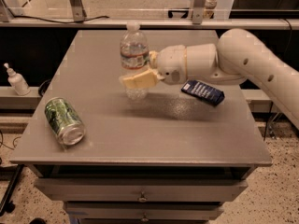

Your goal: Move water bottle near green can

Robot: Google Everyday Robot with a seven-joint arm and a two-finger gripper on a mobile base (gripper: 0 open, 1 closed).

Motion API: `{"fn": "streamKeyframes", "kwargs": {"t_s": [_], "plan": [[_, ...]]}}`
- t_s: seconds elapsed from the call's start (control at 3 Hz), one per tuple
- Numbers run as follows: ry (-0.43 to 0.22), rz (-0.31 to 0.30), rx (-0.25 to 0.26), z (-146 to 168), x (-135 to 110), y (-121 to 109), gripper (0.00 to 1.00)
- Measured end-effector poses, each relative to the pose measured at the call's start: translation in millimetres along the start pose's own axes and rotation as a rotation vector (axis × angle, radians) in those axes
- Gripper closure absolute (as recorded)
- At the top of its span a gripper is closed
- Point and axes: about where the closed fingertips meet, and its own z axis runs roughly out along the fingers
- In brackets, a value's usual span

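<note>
The water bottle's base hangs above the table, well short of the green can. My gripper should keep its hold on the bottle and move about 10 cm toward the green can and about 3 cm down before letting go.
The water bottle is clear ribbed plastic with a white cap and a white-and-red label band. It stands upright, held just above the grey table near its middle. My gripper reaches in from the right and is shut on the bottle's lower body, with one tan finger across its front. The green can lies on its side near the table's front left corner, silver end toward the front. The bottle is well to the right of the can and farther back.
A dark blue packet lies on the table right of the gripper, under my arm. A small white pump bottle stands on a ledge left of the table. Drawers sit below the table's front edge.
</note>
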Motion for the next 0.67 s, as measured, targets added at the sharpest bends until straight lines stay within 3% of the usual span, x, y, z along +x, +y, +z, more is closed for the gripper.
{"fn": "streamKeyframes", "kwargs": {"t_s": [0.67], "plan": [[-0.075, -0.012, -0.063, 41, 19, 80, 1.0]]}}
